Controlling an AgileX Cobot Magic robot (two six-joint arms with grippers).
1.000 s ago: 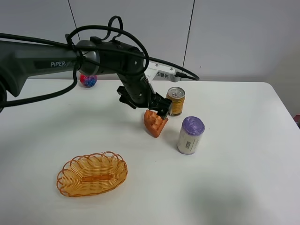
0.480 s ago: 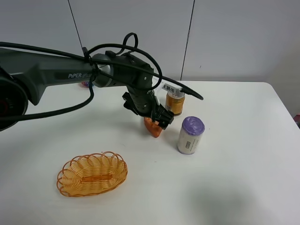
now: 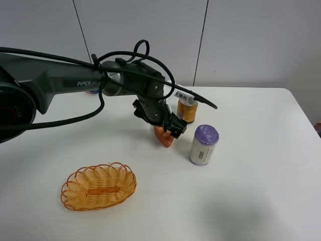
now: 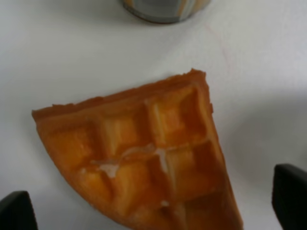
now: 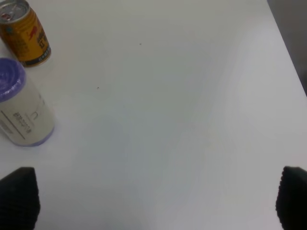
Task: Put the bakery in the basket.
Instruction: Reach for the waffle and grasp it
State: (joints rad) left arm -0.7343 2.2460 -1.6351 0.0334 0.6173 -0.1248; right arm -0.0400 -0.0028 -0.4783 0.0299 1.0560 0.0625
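It isn't time to close yet: my left gripper's fingers are above the lower sides of the waffle wedge. My left gripper needs to go lower first and then close on the wedge.
The bakery (image 3: 164, 137) is an orange-brown waffle wedge lying on the white table, just left of the gold can. In the left wrist view it (image 4: 144, 158) fills the middle, grid top up. My left gripper (image 3: 169, 128) is down over the wedge and open; its dark fingertips (image 4: 289, 194) stand on either side of the wedge, and I see no contact with it. The wicker basket (image 3: 99, 186) sits empty at the front left, well apart from the wedge. My right gripper (image 5: 156, 199) is open and empty over bare table.
A gold drink can (image 3: 187, 109) stands right behind the wedge, and shows in the right wrist view (image 5: 24, 32). A white bottle with a purple lid (image 3: 203, 144) stands to the wedge's right. Cables loop above the left arm.
My left gripper has come down lower over the wedge and shifted a little right. The wedge, can, bottle and basket have not moved.
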